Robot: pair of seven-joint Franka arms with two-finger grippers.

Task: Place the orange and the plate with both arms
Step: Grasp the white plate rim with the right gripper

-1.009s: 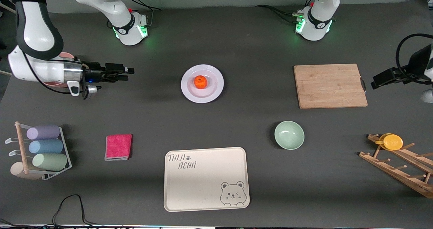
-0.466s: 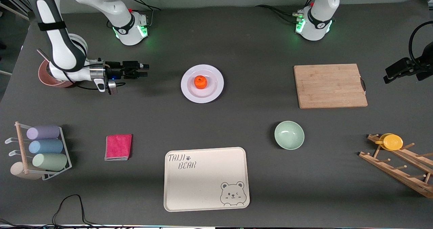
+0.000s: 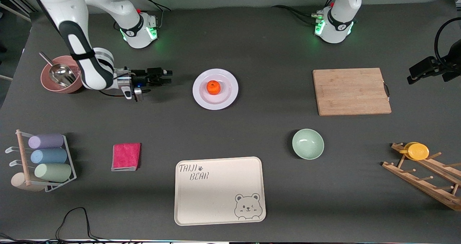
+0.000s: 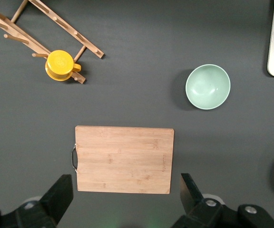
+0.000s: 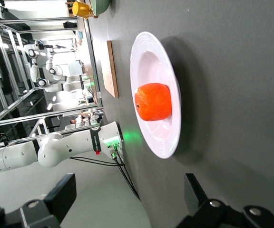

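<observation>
I should reach the pale plate with my right gripper and grab it by its rim (image 3: 194, 88), so the orange (image 3: 213, 87) stays free to ride in the plate's well.
The orange (image 3: 213, 87) lies in the well of the pale plate (image 3: 230, 92) in the middle of the table. My right gripper (image 3: 169, 76) is open and empty. It is held low and level beside the plate, toward the right arm's end, with a gap between them. The right wrist view shows the orange (image 5: 153, 101) on the plate (image 5: 149, 52) ahead of the gripper (image 5: 127, 197). My left gripper (image 3: 414, 79) is open and empty, high over the left arm's end of the table. It (image 4: 126, 199) looks down on the cutting board.
A wooden cutting board (image 3: 351, 91), a mint bowl (image 3: 308, 143) and a wooden rack with a yellow cup (image 3: 417, 151) are toward the left arm's end. A bear tray (image 3: 219, 190), pink cloth (image 3: 126, 156), cup holder (image 3: 45, 157) and pink bowl with scoop (image 3: 57, 74) are also there.
My right arm has swung its open gripper along the table toward the plate, uncovering the pink bowl with the scoop. My left gripper has drawn back slightly toward the table's end.
</observation>
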